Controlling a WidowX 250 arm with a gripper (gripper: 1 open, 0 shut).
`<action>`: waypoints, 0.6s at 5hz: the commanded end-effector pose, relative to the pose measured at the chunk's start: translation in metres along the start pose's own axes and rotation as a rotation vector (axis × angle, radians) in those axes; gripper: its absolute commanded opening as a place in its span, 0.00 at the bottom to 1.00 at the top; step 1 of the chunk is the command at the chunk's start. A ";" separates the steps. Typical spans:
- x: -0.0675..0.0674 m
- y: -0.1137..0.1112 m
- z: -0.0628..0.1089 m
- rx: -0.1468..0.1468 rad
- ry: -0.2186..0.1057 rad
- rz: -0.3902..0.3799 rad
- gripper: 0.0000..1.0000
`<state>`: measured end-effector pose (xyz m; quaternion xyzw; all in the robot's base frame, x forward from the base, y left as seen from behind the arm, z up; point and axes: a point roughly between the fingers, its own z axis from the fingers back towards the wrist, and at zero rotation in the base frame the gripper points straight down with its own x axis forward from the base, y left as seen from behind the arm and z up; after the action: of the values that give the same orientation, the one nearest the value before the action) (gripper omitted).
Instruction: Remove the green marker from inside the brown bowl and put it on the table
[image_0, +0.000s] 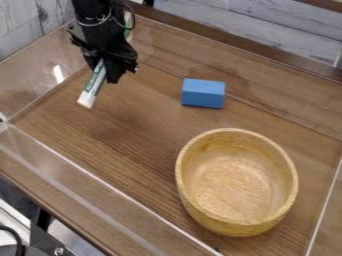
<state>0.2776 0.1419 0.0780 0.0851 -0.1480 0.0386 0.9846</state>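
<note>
My gripper opens now, since the marker hangs with its lower end (87, 100) over the brown table and would come to rest.
The green marker (92, 88), white-barrelled with green lettering, hangs tilted from my gripper (107, 68) at the table's far left, its lower end just above the wood. My black gripper is shut on the marker's upper end, pointing steeply down. The brown bowl (238, 180), wide and of light wood, stands empty at the front right, well apart from the gripper. The table (120, 150) is brown wood grain.
A small blue block (203, 92) lies between the gripper and the bowl, toward the back. Low clear acrylic walls (27, 75) border the tabletop, the left one close beside the gripper.
</note>
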 end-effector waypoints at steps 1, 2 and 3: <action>0.006 0.006 0.005 0.019 -0.041 0.010 0.00; 0.006 0.005 0.001 0.020 -0.046 0.009 0.00; 0.006 0.005 -0.003 0.020 -0.050 0.008 1.00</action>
<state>0.2800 0.1430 0.0673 0.0871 -0.1562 0.0396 0.9831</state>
